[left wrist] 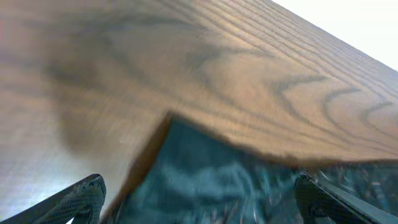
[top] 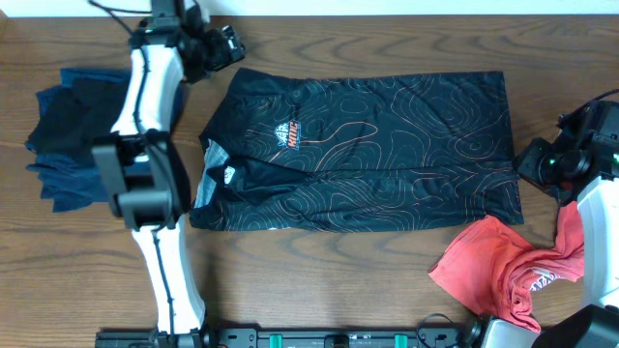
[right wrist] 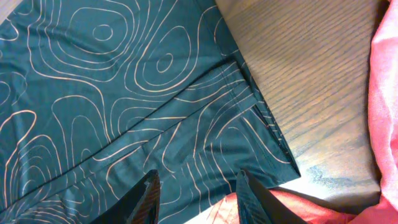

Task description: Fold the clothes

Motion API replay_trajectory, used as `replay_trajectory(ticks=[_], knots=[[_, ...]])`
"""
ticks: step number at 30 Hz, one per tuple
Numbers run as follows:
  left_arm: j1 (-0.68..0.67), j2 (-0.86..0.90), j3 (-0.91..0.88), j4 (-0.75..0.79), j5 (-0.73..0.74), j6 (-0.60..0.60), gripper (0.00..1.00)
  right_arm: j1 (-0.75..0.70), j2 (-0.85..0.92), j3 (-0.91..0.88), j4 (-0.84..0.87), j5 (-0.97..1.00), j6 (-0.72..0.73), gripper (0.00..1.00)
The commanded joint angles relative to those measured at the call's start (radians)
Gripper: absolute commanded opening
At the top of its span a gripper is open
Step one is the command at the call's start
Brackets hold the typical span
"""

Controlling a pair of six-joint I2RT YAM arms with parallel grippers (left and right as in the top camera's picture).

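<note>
The left gripper grabs the black sports shirt's far corner next, so that the shirt's far side folds over the near side.
The black sports shirt with thin orange contour lines lies flat across the middle of the table, its orange logo facing up and its left side folded in. My left gripper hovers just off the shirt's far left corner. In the blurred left wrist view it is wide open over that corner, holding nothing. My right gripper sits at the shirt's right edge. In the right wrist view it stands open above the shirt's hem corner, its fingers empty.
A red garment lies crumpled at the front right, touching the shirt's corner, and shows in the right wrist view. A pile of navy and dark clothes sits at the left edge under the left arm. Bare wood runs along the front.
</note>
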Motion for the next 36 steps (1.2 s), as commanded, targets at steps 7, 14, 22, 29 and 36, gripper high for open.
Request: replay_trajectory(ticks=[7, 14, 22, 29, 36], knots=[[-0.066, 0.128, 0.045, 0.040, -0.159, 0.091, 0.98, 0.010, -0.009, -0.002, -0.003, -0.007, -0.017, 0.39], [-0.071, 0.150, 0.045, 0.056, -0.166, 0.091, 0.98, 0.010, -0.009, -0.002, -0.004, -0.008, -0.016, 0.39], [-0.103, 0.163, 0.045, 0.059, -0.166, 0.091, 0.69, 0.010, -0.009, -0.002, -0.005, -0.008, -0.016, 0.38], [-0.119, 0.163, 0.045, 0.029, -0.166, 0.091, 0.29, 0.010, -0.008, -0.002, 0.014, -0.008, -0.025, 0.38], [-0.113, 0.163, 0.045, -0.045, -0.166, 0.090, 0.06, 0.010, 0.000, -0.002, 0.092, -0.008, -0.043, 0.43]])
